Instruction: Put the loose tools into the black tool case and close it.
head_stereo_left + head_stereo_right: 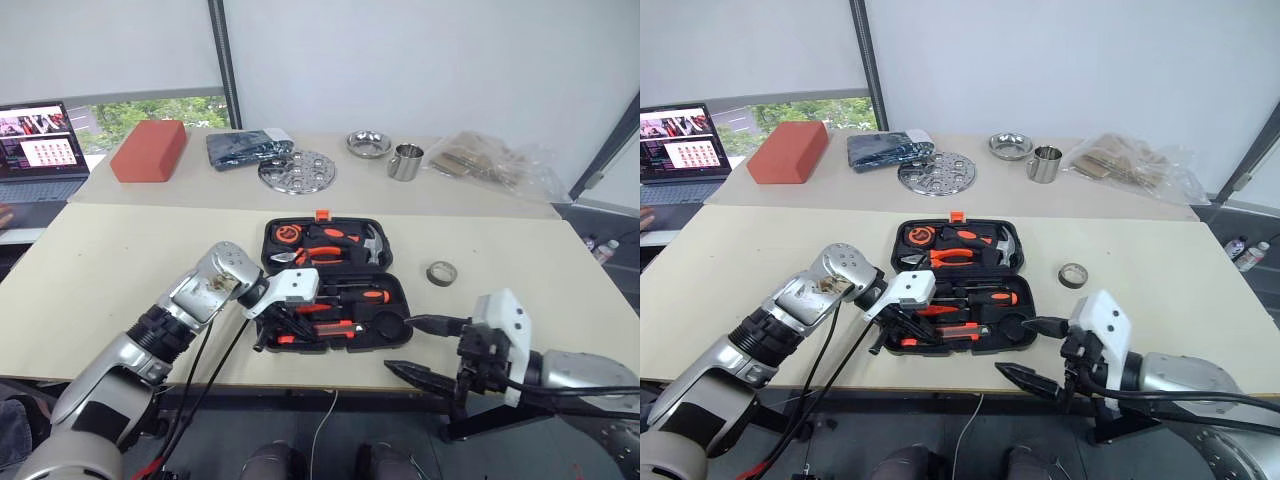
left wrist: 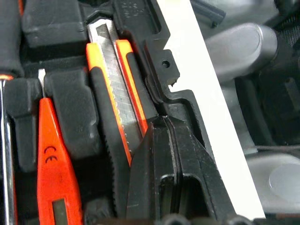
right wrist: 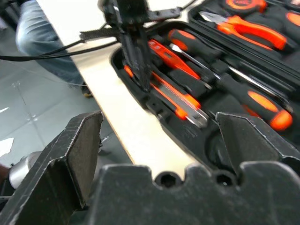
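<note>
The tape roll has a round outside and an open hole. My right gripper should pinch the tape roll by its rim next, with one finger inside the hole.
The black tool case lies open in the middle of the table. Its near half holds two black-and-orange screwdrivers, a thin red tester screwdriver and the orange-black utility knife. My left gripper is shut with nothing between its fingers. Their tips rest on the case's near rim, right beside the knife. A small dark tape roll lies on the table to the right of the case. My right gripper stands open and empty off the table's near edge, by the case's near right corner.
The lid half holds orange-handled pliers and a hammer. On the far table are a red block, a folded dark cloth, a round metal plate, a bowl, a cup and a plastic bag. A laptop sits far left.
</note>
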Available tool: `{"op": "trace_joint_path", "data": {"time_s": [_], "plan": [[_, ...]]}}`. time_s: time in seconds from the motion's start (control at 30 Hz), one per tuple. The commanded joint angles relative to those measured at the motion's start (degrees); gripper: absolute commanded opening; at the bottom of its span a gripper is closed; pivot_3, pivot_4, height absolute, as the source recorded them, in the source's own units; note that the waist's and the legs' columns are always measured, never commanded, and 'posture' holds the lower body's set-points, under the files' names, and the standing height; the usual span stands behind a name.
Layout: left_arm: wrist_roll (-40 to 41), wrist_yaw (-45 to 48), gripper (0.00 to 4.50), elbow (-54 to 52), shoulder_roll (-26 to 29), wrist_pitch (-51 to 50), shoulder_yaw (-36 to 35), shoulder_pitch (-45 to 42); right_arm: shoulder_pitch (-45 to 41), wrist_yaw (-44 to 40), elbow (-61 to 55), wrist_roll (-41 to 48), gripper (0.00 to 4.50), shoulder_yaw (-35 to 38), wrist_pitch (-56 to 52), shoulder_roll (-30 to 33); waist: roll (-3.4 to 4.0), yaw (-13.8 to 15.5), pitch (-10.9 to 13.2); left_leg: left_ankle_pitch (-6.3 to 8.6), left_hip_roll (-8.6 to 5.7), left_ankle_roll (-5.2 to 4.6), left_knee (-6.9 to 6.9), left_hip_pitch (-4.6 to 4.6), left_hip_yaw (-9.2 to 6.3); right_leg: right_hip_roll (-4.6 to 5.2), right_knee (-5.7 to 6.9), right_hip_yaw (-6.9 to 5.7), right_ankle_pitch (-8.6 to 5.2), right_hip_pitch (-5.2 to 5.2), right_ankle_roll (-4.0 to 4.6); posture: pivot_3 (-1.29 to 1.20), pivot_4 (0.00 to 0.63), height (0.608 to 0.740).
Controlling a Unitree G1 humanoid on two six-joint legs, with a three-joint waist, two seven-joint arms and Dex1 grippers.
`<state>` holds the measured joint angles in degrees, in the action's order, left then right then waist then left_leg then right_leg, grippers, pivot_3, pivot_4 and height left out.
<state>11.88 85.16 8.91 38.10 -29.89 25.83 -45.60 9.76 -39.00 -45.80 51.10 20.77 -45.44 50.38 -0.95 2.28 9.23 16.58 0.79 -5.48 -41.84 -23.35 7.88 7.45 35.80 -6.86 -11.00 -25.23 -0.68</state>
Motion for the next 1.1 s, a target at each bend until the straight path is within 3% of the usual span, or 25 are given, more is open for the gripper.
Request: {"op": "trace_joint_path", "data": {"time_s": [0.03, 0.2, 0.37, 0.53, 0.73, 0.83, 1.1], "plan": [[7.60, 2.61, 1.10, -1.66, 2.56, -4.16, -9.19, -1.19, 1.69, -4.50, 2.91, 1.75, 4.50, 7.81, 0.25, 2.67, -0.01, -0.16, 0.00, 0.00, 0.02, 0.00, 0.01, 0.01, -0.02, -0.03, 0.00, -0.02, -0.01, 0.00, 0.00, 0.00, 0.150, 0.734], [12.07, 4.21, 2.87, -1.47, 5.73, -5.62, -16.13, -2.28, -4.34, -9.27, 17.01, -4.48, 4.50, 7.22, 3.23, 8.35, -0.02, -0.29, 0.02, 0.02, 0.00, -0.04, 0.02, 0.01, 0.04, -0.07, 0.01, -0.03, -0.06, 0.02, 0.08, 0.00, 0.150, 0.734], [13.53, 3.02, 4.43, -2.49, 5.74, -3.85, -19.28, -2.41, -19.11, -11.82, 31.80, -14.93, 4.50, -6.88, 7.76, 9.60, -0.02, -0.80, 0.04, 0.04, -0.02, -0.07, 0.03, 0.00, 0.07, -0.03, -0.09, -0.04, -0.16, 0.03, -0.10, 0.00, 0.150, 0.734], [13.24, 1.81, 4.43, -3.88, 5.95, -2.90, -19.55, -0.92, -34.93, -9.85, 48.65, -30.09, 4.50, -22.01, 15.03, 3.14, 0.00, -1.64, 0.10, 0.03, -0.03, -0.05, 0.04, -0.06, 0.14, -0.05, -0.03, -0.04, -0.08, -0.04, 0.07, 0.00, 0.150, 0.734], [13.67, 0.32, 4.43, -6.24, 6.63, -2.96, -19.99, 1.25, -45.15, -11.10, 64.89, -38.44, 4.50, -28.43, 20.19, -3.60, 0.10, -2.15, 0.20, -0.01, -0.06, 0.01, 0.06, -0.08, 0.22, -0.07, 0.10, -0.07, -0.06, -0.09, 0.15, 0.00, 0.150, 0.734], [13.48, -0.62, 4.50, -7.04, 6.96, -2.88, -20.20, 2.03, -47.82, -11.71, 70.19, -40.81, 3.80, -29.31, 22.31, -5.84, 0.14, -2.20, 0.24, -0.01, -0.08, 0.01, 0.08, -0.15, 0.24, -0.09, 0.05, -0.12, -0.07, -0.11, 0.13, 0.00, 0.150, 0.734], [13.28, -1.58, 4.50, -7.91, 7.63, -2.32, -19.92, 3.30, -50.63, -12.89, 76.66, -43.36, 1.06, -27.35, 27.62, -7.66, 0.16, -2.50, 0.25, -0.03, -0.08, 0.07, 0.08, -0.04, 0.23, -0.09, 0.06, -0.12, -0.14, -0.02, 0.01, 0.00, 0.150, 0.734]]}}
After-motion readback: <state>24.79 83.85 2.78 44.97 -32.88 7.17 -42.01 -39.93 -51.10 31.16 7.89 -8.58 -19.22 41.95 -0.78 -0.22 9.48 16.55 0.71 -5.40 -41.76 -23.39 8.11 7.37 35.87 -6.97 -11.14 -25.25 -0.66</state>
